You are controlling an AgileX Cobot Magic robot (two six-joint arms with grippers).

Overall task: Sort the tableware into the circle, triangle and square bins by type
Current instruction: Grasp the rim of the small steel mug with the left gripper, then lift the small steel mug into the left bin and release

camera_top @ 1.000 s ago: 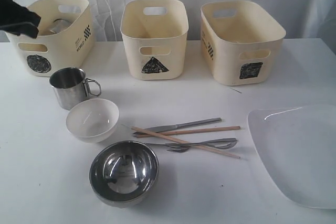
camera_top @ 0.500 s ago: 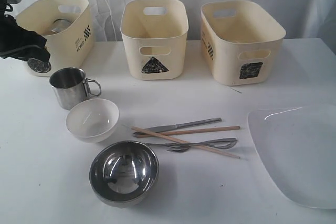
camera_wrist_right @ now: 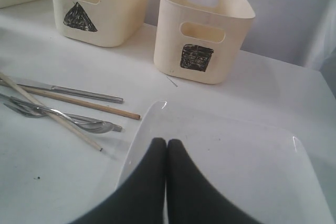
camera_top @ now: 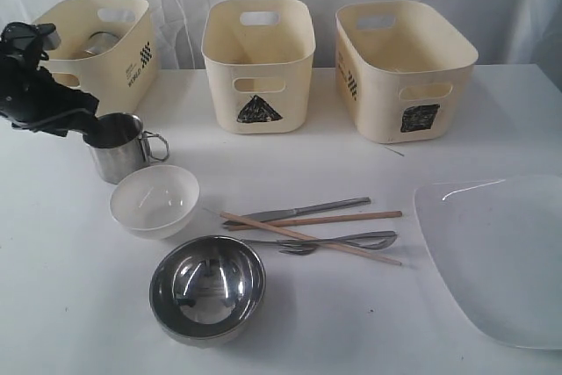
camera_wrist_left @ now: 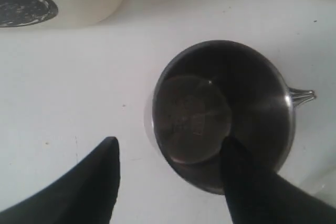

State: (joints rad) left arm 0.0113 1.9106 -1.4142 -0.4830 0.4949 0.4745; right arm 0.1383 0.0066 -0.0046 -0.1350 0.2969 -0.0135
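Note:
The left gripper next needs to grab the steel mug by its rim [camera_top: 98, 148] [camera_wrist_left: 181, 176], so that the mug can be sorted into the circle bin.
My left gripper [camera_wrist_left: 170, 148] is open over a steel mug [camera_wrist_left: 247, 98] standing upright on the table, with one finger inside its rim and the other outside. In the exterior view that mug [camera_top: 118, 148] stands in front of the circle bin [camera_top: 132, 68], where a second steel mug [camera_top: 101, 41] lies. A white bowl [camera_top: 154, 199] and a steel bowl [camera_top: 207, 287] sit nearer the front. Knife [camera_top: 299, 211], chopsticks [camera_top: 334, 218], fork and spoon [camera_top: 351, 240] lie crossed mid-table. My right gripper [camera_wrist_right: 167, 142] is shut and empty above the large white plate [camera_wrist_right: 236, 161].
The triangle bin [camera_top: 257, 85] and the square bin [camera_top: 395, 85] stand along the back by a white curtain. The plate [camera_top: 500, 252] fills the right front corner and runs out of the exterior view.
My left gripper has come down and forward from the circle bin to the mug on the table. The tableware has not moved.

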